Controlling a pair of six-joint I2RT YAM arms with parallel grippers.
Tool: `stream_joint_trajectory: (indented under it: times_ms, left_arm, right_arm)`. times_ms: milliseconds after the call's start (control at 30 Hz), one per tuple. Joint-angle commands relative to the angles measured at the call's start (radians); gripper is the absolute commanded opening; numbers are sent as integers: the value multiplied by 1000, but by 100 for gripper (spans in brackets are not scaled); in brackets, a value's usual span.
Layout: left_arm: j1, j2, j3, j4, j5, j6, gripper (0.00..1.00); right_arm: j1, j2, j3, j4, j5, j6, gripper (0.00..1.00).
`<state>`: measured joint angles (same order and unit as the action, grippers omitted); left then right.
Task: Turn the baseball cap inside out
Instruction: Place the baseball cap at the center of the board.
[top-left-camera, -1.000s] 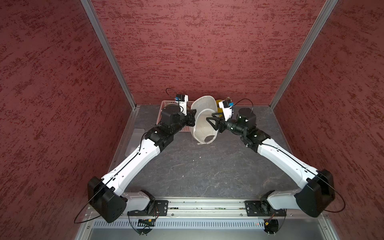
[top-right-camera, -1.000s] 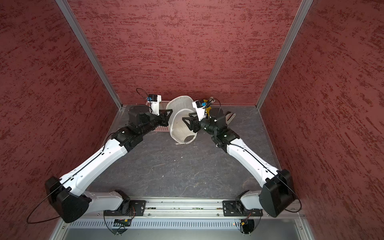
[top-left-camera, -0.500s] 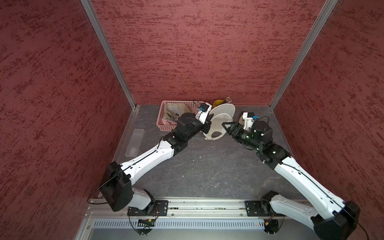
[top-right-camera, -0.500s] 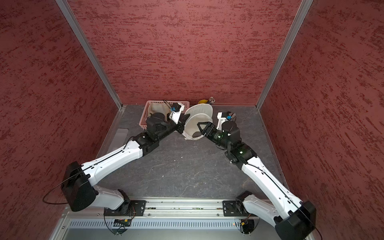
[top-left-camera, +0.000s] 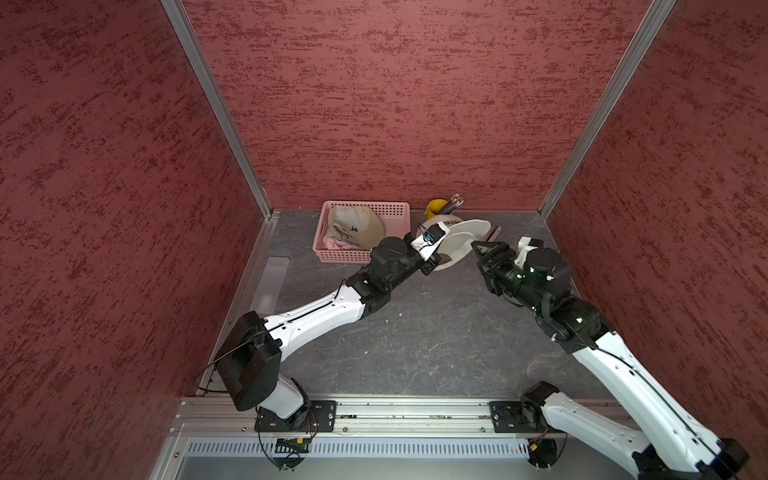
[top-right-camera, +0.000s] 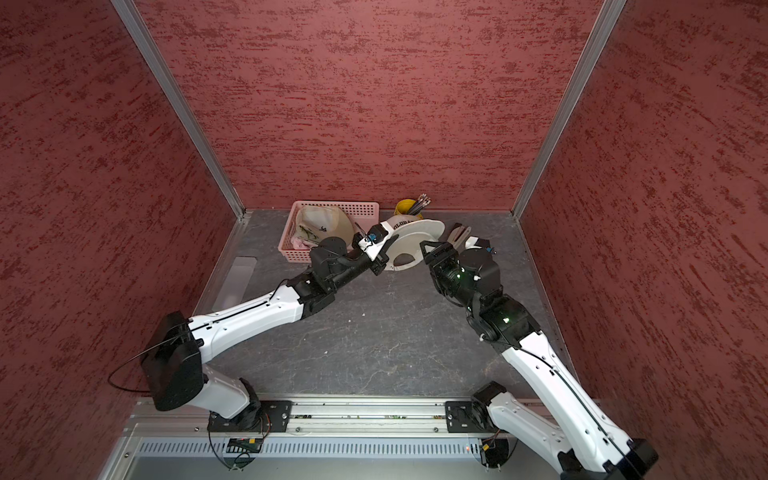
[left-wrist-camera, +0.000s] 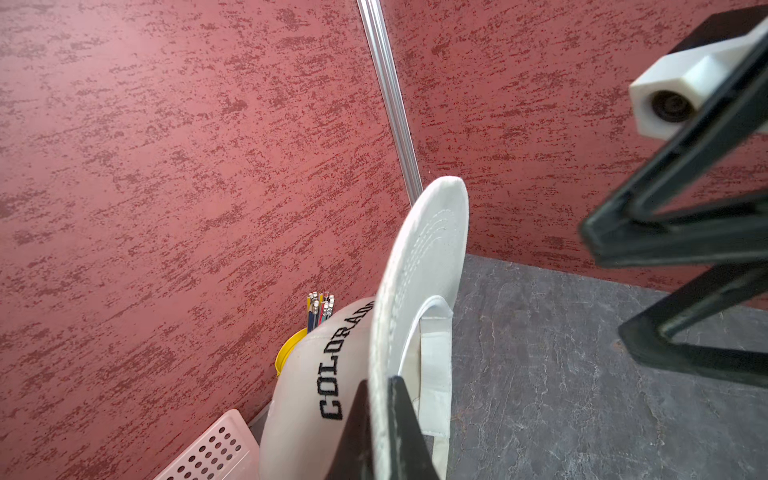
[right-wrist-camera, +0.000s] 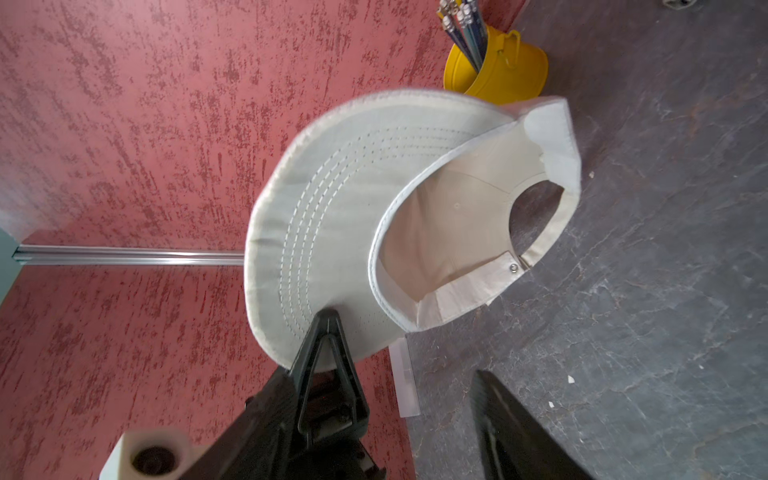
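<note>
The baseball cap's top will stay free to set the baseball cap (top-left-camera: 465, 237) upright, as my right gripper will grab its brim's free edge, away from my left gripper.
A cream baseball cap (top-left-camera: 465, 237) with black COLORADO lettering (left-wrist-camera: 332, 374) hangs at the back of the table, in both top views (top-right-camera: 415, 239). My left gripper (left-wrist-camera: 379, 399) is shut on the edge of its brim (right-wrist-camera: 316, 199). That gripper shows in the right wrist view as a black finger (right-wrist-camera: 328, 332) on the brim. The crown's lettered side bulges toward the back wall. Its open, lined inside (right-wrist-camera: 449, 216) and rear strap face my right gripper (top-left-camera: 480, 253). The right gripper stands open and empty, a short way from the cap (left-wrist-camera: 606, 286).
A pink basket (top-left-camera: 365, 204) holding a cream cloth cap (top-left-camera: 353, 228) sits at the back left. A yellow cup of pencils (top-left-camera: 438, 207) stands behind the cap. A clear strip (top-left-camera: 274, 278) lies by the left wall, a pale object (top-right-camera: 457, 237) behind the right gripper.
Both arms have moved to the right at about the same height. The right gripper has stayed open. The left keeps hold of the brim.
</note>
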<state>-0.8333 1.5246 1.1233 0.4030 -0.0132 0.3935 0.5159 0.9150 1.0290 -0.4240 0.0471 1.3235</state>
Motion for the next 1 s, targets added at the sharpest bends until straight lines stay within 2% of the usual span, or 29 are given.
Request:
stream_joint_trajectory:
  times_ms: [0,300,633,967]
  left_arm:
    - [-10,4,-16,63,-16,50,0]
    - [-45,11,-35,66,-46,123,0]
    - [-112,56,-69,191,-109,269,0]
    - [-154,123,-99,316,-141,413,0]
  right_arm:
    - [-3,20,84,-23,74,30,72]
    - [-54,87,138,-29,48,58,74]
    - [-109,130,153,-14,0,84,73]
    - [-142,137,120,-8,-40,98,64]
